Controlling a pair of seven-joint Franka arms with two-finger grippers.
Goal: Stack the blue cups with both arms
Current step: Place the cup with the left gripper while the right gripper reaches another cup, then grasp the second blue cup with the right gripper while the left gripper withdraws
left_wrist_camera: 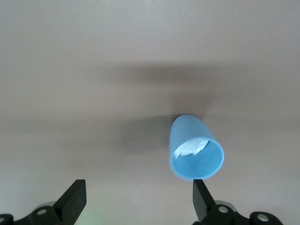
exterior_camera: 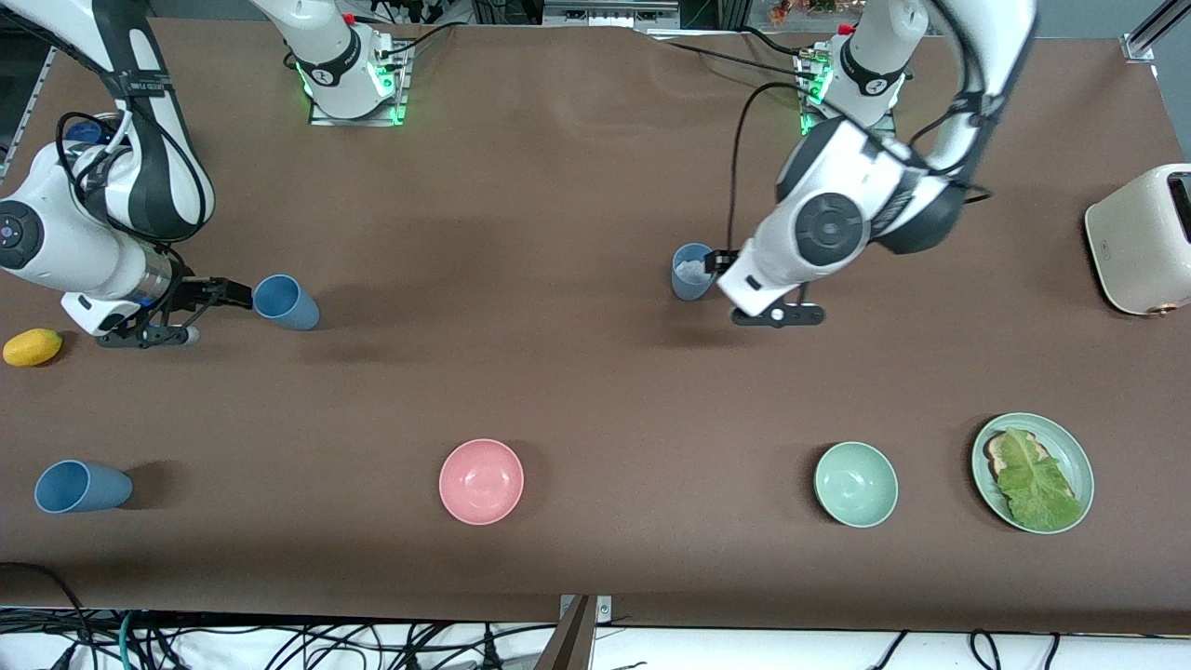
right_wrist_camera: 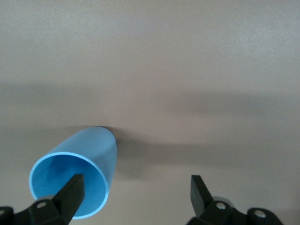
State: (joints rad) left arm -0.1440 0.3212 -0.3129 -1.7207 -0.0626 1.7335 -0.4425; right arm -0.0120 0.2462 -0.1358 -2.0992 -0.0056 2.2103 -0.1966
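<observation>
My right gripper grabs this blue cup by its rim point(exterior_camera: 266, 296) next, to stack it into the greyer blue cup point(exterior_camera: 691, 271).
Three blue cups stand upright on the brown table. One blue cup point(exterior_camera: 286, 302) stands toward the right arm's end; my right gripper point(exterior_camera: 228, 295) is open beside its rim. In the right wrist view one finger point(right_wrist_camera: 70, 196) lies across the mouth of this cup point(right_wrist_camera: 82, 159) and the gripper point(right_wrist_camera: 136, 194) holds nothing. A greyer blue cup point(exterior_camera: 691, 271) stands mid-table; my left gripper point(exterior_camera: 718, 262) is open beside it. In the left wrist view this cup point(left_wrist_camera: 196, 150) sits just ahead of one finger point(left_wrist_camera: 201, 199), off the gripper's point(left_wrist_camera: 138, 201) middle. A third blue cup point(exterior_camera: 82, 486) stands nearer the front camera.
A pink bowl point(exterior_camera: 481, 481), a pale green bowl point(exterior_camera: 856, 484) and a green plate point(exterior_camera: 1070, 447) with toast and lettuce line the front. A cream toaster point(exterior_camera: 1144, 240) stands at the left arm's end. A yellow fruit point(exterior_camera: 33, 347) lies beside the right arm's wrist.
</observation>
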